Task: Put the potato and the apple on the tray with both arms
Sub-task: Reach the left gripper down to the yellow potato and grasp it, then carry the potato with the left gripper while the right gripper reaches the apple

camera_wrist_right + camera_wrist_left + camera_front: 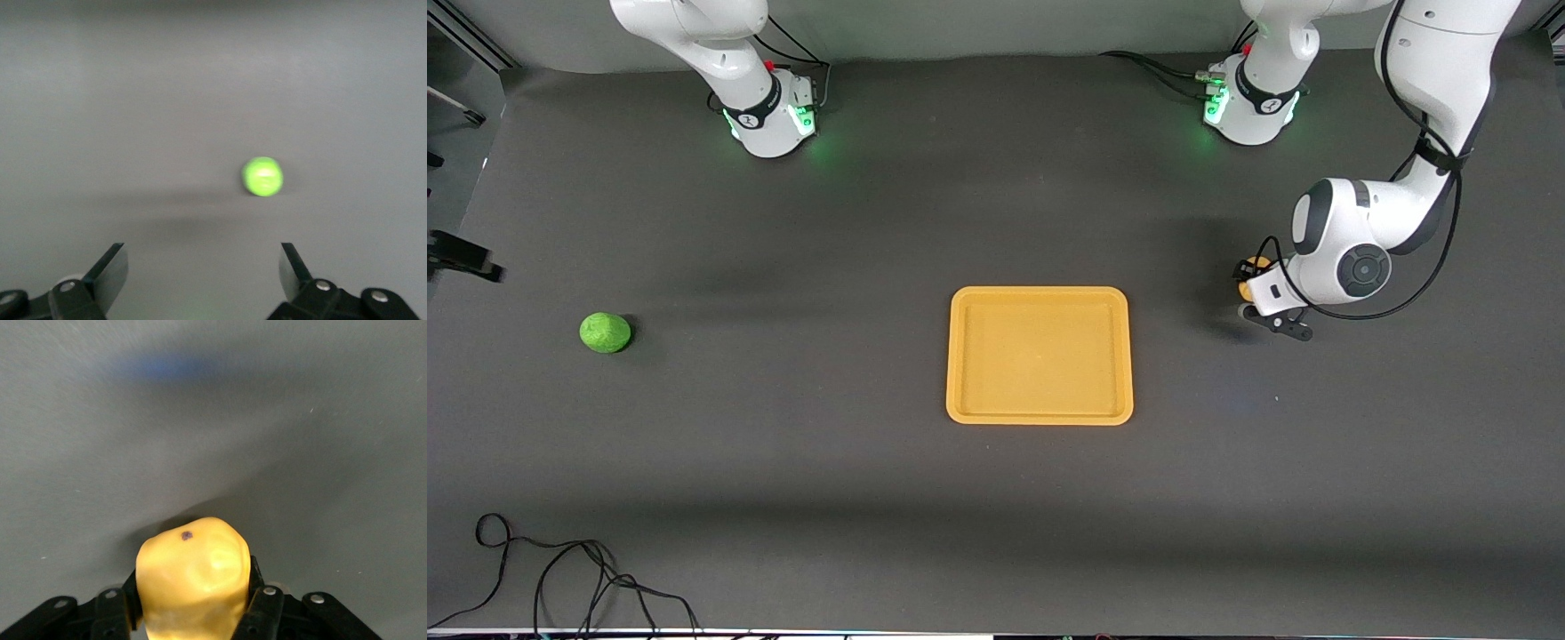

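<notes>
The green apple [605, 332] needs to go on the orange-yellow tray [1040, 411], so my right gripper next needs to grip it by its round sides.
My left gripper [1250, 284] is shut on the yellow-tan potato [1257, 265], low over the table beside the tray, toward the left arm's end. In the left wrist view the potato [193, 577] fills the space between the black fingers [265, 608]. The orange-yellow tray [1040, 411] lies flat and empty mid-table. The green apple [605, 332] sits on the table toward the right arm's end. My right gripper [203, 267] is open and empty, up in the air, with the apple [262, 177] ahead of it on the bare mat. That gripper is mostly out of the front view.
The table is a dark grey mat. A loose black cable [569, 569] lies near the front edge toward the right arm's end. A black piece [463, 254] juts in at that end's edge. Both green-lit bases [775, 120] stand farthest from the camera.
</notes>
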Controlling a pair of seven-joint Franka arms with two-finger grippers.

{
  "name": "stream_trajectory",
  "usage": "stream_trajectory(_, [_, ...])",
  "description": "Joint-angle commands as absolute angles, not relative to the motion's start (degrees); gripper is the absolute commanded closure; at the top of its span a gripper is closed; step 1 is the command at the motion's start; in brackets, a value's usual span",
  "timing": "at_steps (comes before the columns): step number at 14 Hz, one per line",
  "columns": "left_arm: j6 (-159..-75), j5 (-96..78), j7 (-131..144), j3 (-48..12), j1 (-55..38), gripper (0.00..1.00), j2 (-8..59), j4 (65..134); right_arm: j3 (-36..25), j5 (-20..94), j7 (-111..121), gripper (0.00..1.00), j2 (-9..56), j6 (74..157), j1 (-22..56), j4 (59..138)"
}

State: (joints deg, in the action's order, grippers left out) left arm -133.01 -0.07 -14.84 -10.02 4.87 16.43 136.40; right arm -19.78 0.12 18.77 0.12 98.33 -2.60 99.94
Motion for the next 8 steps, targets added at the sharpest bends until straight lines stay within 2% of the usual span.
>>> stream_trajectory(1, [-124.6, -3.5, -5.3, -12.5, 1.7, 0.95, 11.7, 130.8, -24.9, -0.4, 24.0, 0.00, -2.8, 101.3, -1.7, 104.6])
stream_trajectory(4, [-118.6, -7.4, 8.7, -14.2, -4.8, 0.96, 18.3, 114.3, -26.3, -0.4, 24.9, 0.00, -4.9, 106.9, -1.5, 111.1])
stream_trajectory(8, [-119.4, -7.7, 22.3, -14.5, -12.7, 0.96, 32.7, 95.9, -26.1, 0.2, 24.9, 0.00, -4.3, 121.7, -1.2, 122.9])
